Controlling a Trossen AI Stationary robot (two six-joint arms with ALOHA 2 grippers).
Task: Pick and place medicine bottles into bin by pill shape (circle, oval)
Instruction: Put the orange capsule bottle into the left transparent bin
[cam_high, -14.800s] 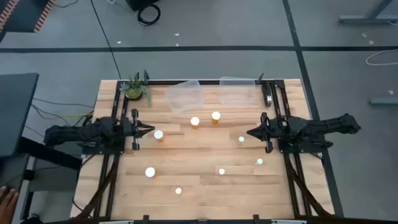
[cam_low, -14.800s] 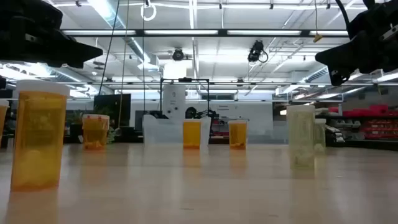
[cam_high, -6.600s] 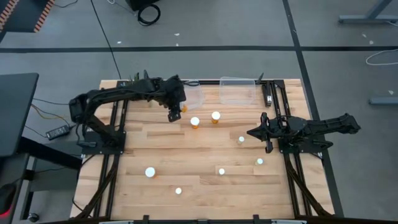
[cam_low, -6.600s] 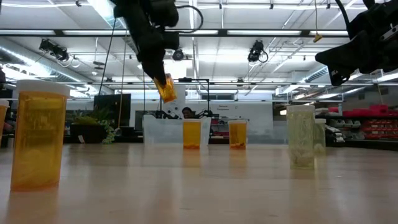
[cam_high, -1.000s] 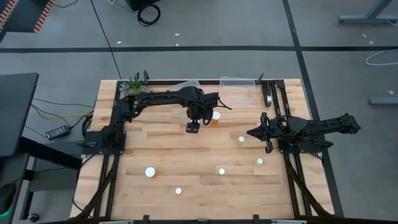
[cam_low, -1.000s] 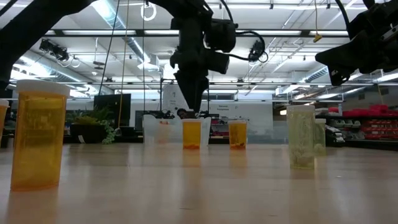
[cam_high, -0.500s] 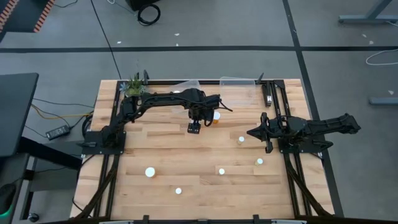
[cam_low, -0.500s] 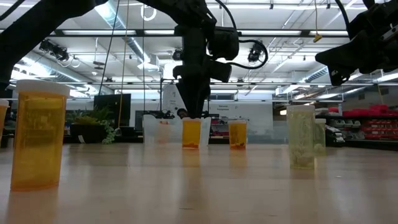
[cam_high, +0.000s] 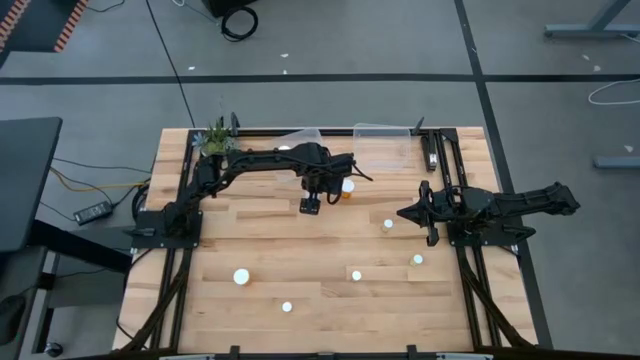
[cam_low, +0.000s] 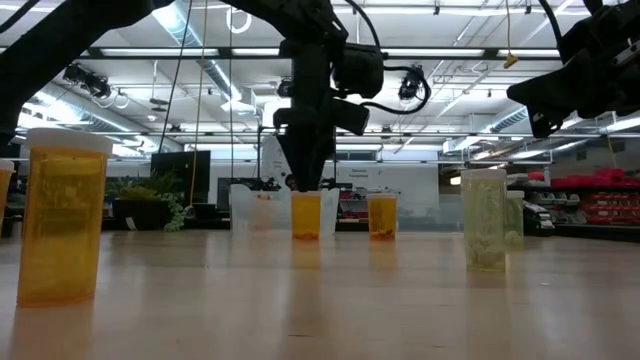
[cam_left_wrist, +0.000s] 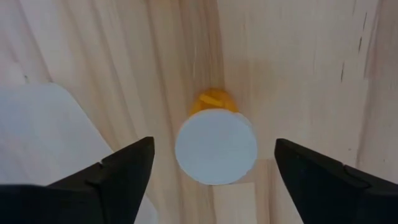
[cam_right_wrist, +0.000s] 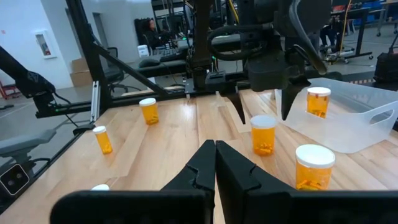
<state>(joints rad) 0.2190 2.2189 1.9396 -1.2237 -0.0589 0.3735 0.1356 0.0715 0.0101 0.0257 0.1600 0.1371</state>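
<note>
I will next use my left gripper to grab the medicine bottle by its orange body. Then the bottle can go into the clear bin for its pill shape.
My left gripper hangs open, pointing down over an orange medicine bottle with a white cap. The bottle stands upright on the table's far middle. The fingers stand on either side of the cap without touching it, as the right wrist view shows around this bottle. In the high view the gripper hides the bottle. My right gripper waits shut above the table's right side. One more bottle stands inside the clear bin.
A second bottle stands close beside the left gripper. Several others are scattered toward the near side. A second clear bin and a small plant are at the far edge.
My left gripper has moved across and down to the bottle and opened, with its fingers pointing down. The bottle has not moved.
</note>
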